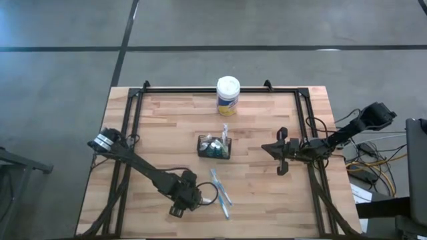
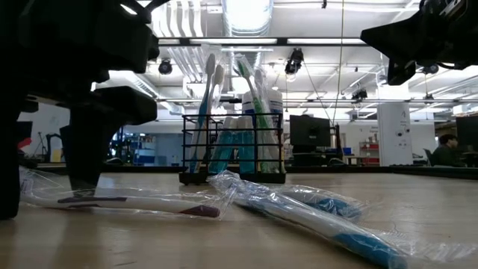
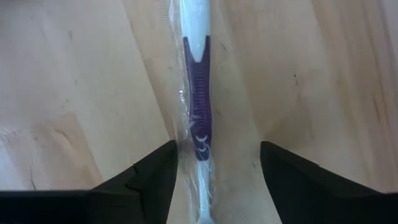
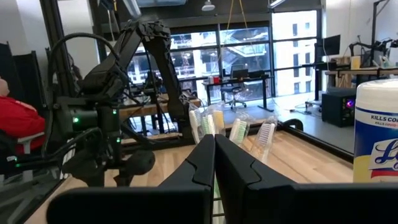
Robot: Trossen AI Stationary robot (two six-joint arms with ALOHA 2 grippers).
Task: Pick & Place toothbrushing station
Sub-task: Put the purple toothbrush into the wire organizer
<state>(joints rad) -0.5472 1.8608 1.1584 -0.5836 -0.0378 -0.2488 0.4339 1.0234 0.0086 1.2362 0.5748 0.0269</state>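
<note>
My left gripper is ready to close on the toothbrush now: its fingers reach down to the level of the wood on both sides of the purple grip's narrow end (image 3: 202, 149).
The toothbrushing station, a black wire-mesh caddy (image 1: 213, 147) (image 2: 233, 153) holding upright toothbrushes and white-capped tubes, stands on its base at the table's middle. A wrapped toothbrush with a white handle and purple grip (image 3: 199, 99) (image 2: 131, 202) lies flat near the front edge. My left gripper (image 3: 217, 171) (image 1: 181, 202) (image 2: 45, 196) points down over it, open, one finger on each side of the handle. Right of the caddy, my right gripper (image 1: 281, 160) (image 4: 214, 158) hangs shut above the table, holding nothing.
Two more wrapped toothbrushes with blue grips (image 1: 221, 192) (image 2: 321, 215) lie just right of my left gripper. A white-lidded canister with a yellow label (image 1: 227, 95) (image 4: 376, 134) stands at the far edge. Bare wood (image 1: 267, 200) lies at the front right.
</note>
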